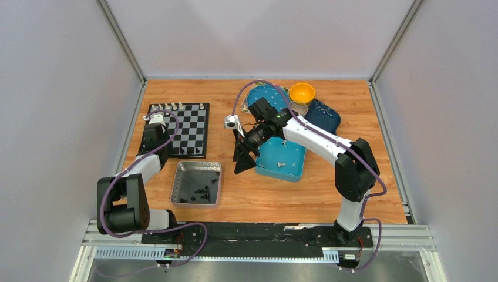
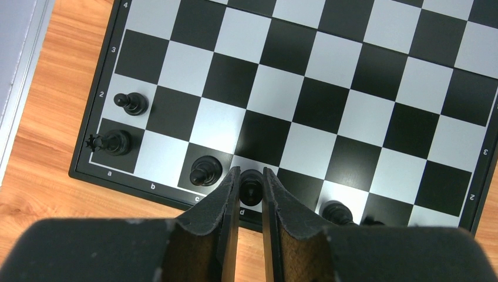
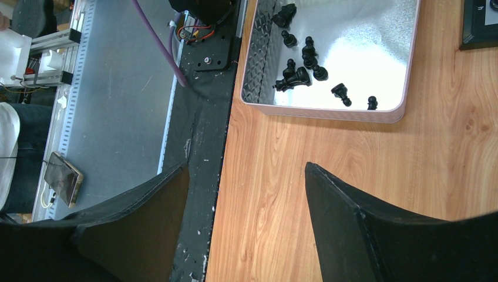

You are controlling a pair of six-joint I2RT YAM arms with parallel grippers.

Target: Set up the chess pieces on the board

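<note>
My left gripper is ready to open, because the black piece stands upright on the flat near-row square marked d and would stay standing.
The checkered board (image 1: 191, 132) lies at the left, with cream pieces (image 1: 176, 107) on its far row. My left gripper (image 1: 156, 151) is over the board's near edge. In the left wrist view it (image 2: 251, 176) is shut on a black piece (image 2: 251, 187) standing on the near-row square marked d. A black piece stands on c (image 2: 204, 171), a king or queen on a1 (image 2: 113, 142), a pawn on a2 (image 2: 132, 103) and another piece (image 2: 336, 211) to the right. My right gripper (image 1: 242, 158) is open and empty over bare wood (image 3: 246, 165).
A silver tray (image 1: 176, 185) with several black pieces (image 3: 299, 67) sits in front of the board. A blue square tray (image 1: 293, 150) holds a few small pieces. An orange bowl (image 1: 302, 93) and a dark blue plate (image 1: 326, 114) stand behind it.
</note>
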